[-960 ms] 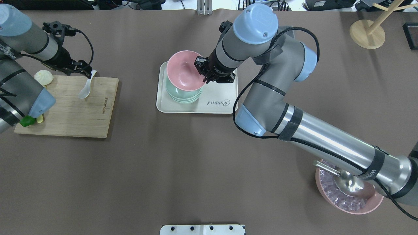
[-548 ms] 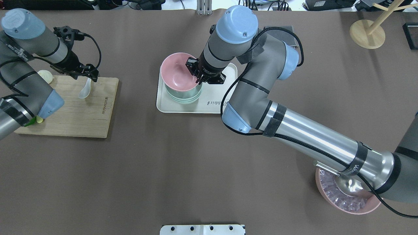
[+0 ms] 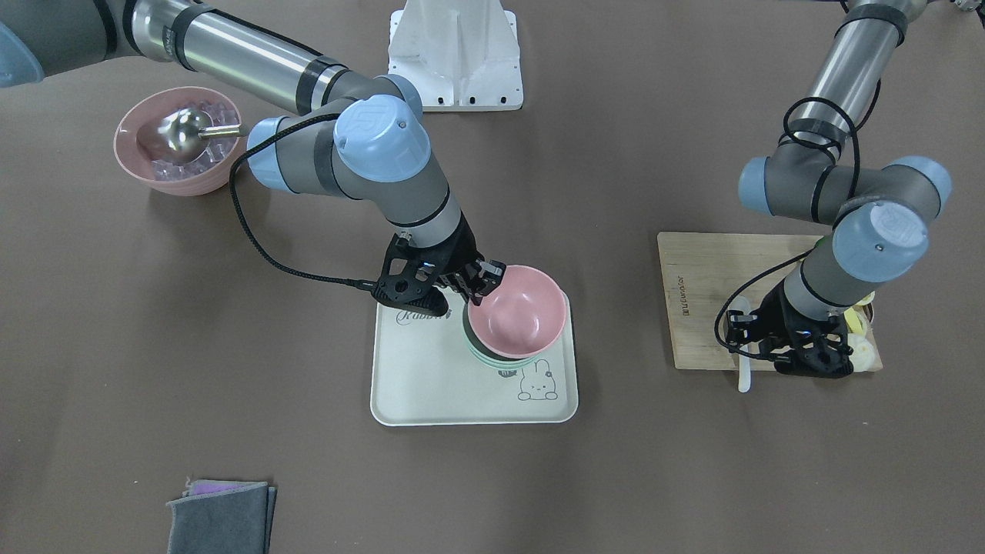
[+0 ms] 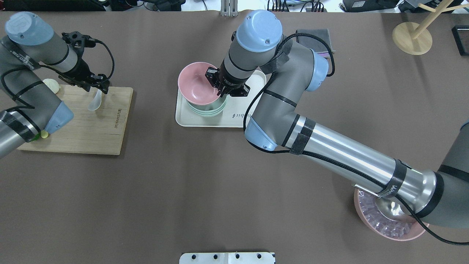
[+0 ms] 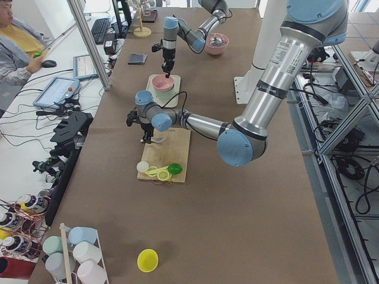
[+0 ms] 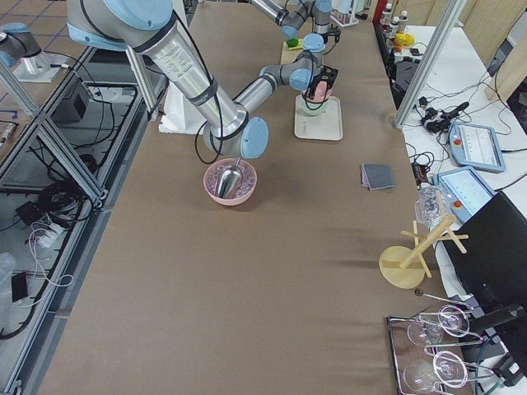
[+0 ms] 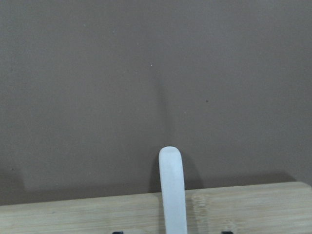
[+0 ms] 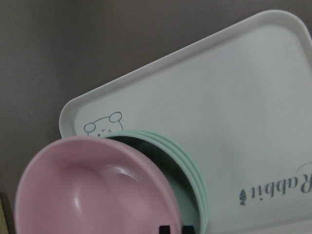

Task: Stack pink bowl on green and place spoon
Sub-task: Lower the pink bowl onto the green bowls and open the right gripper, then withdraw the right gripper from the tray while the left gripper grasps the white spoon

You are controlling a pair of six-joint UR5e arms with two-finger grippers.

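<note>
Next, my left gripper grabs the white spoon by its handle (image 3: 744, 374) (image 7: 172, 185) to place the spoon in the stacked bowls.
The pink bowl (image 4: 196, 84) hangs tilted over the stack of green bowls (image 4: 209, 109) on the white tray (image 4: 183, 118). My right gripper (image 4: 220, 88) is shut on the pink bowl's right rim. In the right wrist view the pink bowl (image 8: 92, 190) sits off-centre above the green bowls (image 8: 192, 180). The white spoon (image 4: 95, 102) lies on the wooden board's far edge. My left gripper (image 4: 99, 86) is down at the spoon's handle (image 7: 173, 190), fingers spread to either side of it, open.
The wooden board (image 4: 91, 128) also carries a white bun (image 4: 51, 85) and small yellow and green pieces at its left end. A pink bowl of ice with a metal scoop (image 4: 388, 220) stands at the near right. A grey cloth (image 4: 313, 36) and a wooden stand (image 4: 412, 36) are at the back right.
My right gripper has carried the pink bowl leftward over the green bowls. My left gripper has moved right and down onto the spoon's handle. The spoon has not moved.
</note>
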